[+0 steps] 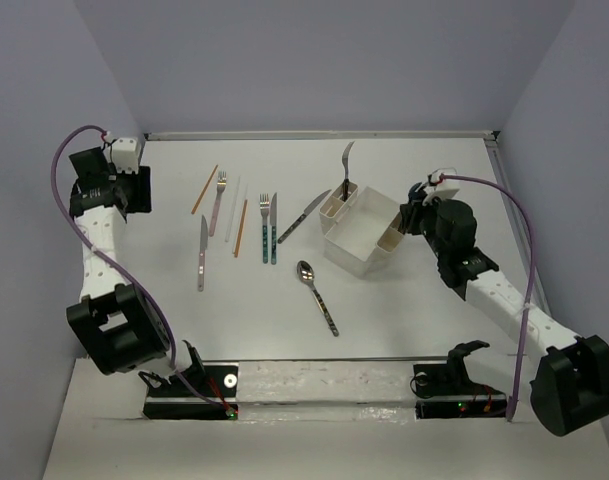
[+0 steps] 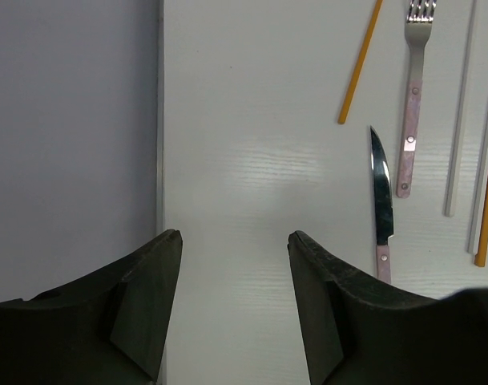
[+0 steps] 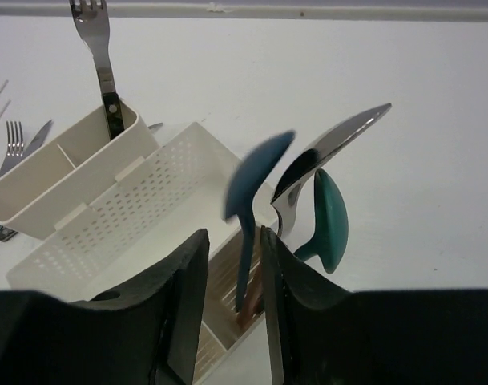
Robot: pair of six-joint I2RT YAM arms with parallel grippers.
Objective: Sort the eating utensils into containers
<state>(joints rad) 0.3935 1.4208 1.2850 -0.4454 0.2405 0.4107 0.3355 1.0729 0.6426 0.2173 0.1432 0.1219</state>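
The left gripper reaches for the orange chopstick (image 1: 197,207) (image 2: 345,111) next and picks it up, so that it can be put into the caddy's slot beside the fork.
The white caddy (image 1: 362,232) stands right of the table's centre. A dark-handled fork (image 1: 346,165) stands in its left end slot. My right gripper (image 1: 411,215) hovers over the right end slot. In the right wrist view its jaws (image 3: 234,234) stand apart around a blurred blue spoon (image 3: 252,184), whose handle reaches into that slot (image 3: 227,297). A teal spoon (image 3: 328,220) and a metal spoon (image 3: 332,152) stand there too. My left gripper (image 1: 114,185) is open and empty at the far left (image 2: 234,237). A pink knife (image 2: 380,200), pink fork (image 2: 412,96) and chopsticks (image 2: 360,60) lie to its right.
On the table left of the caddy lie a teal fork (image 1: 265,225), a teal knife (image 1: 275,228), a dark knife (image 1: 302,217) and a dark-handled spoon (image 1: 317,295). White chopsticks (image 1: 232,205) lie between the orange ones. Walls close the table's left, back and right sides.
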